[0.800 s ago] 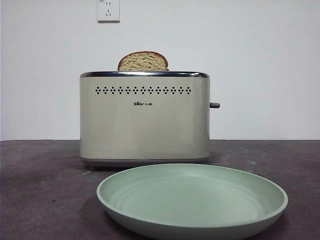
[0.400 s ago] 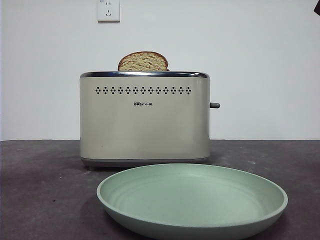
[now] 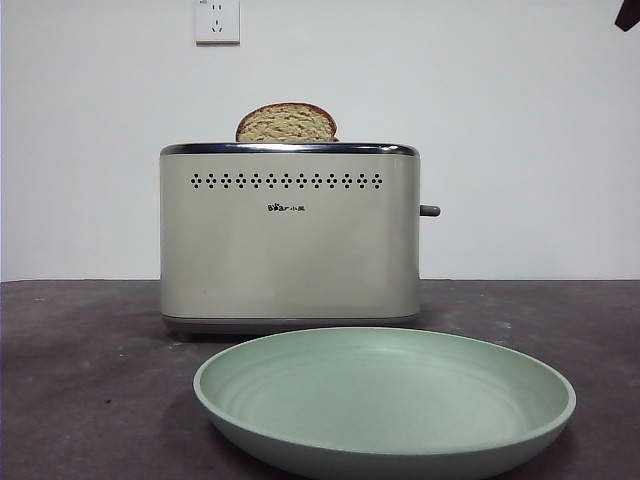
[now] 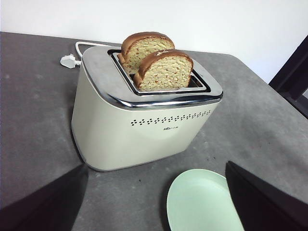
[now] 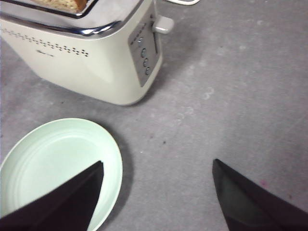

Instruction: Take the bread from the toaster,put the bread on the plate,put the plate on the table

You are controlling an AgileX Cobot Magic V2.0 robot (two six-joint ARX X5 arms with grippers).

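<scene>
I will next grab the bread with my left gripper by its exposed top end (image 3: 287,121). The toaster slot closes around the lower part of the bread.
The cream toaster (image 3: 288,240) stands on the dark table (image 3: 80,380). Two toast slices stand in its slots. The bread (image 4: 166,71), with the darker crust, is in the slot nearer the logo side; it also shows in the front view (image 3: 287,122). The mint green plate (image 3: 385,400) lies on the table in front of the toaster. My left gripper (image 4: 156,166) is open and empty, above and in front of the toaster. My right gripper (image 5: 158,162) is open and empty over the table beside the plate (image 5: 53,163), near the toaster's lever end.
The second slice (image 4: 144,44) stands in the far slot. A white plug and cord (image 4: 70,60) lie behind the toaster. The grey lever (image 3: 430,210) sticks out of its right side. A black arm tip (image 3: 628,14) shows at the top right corner. A wall socket (image 3: 217,20) is above.
A black arm tip has come into the front view's top right corner and grown larger. The toaster, the bread and the plate have not moved.
</scene>
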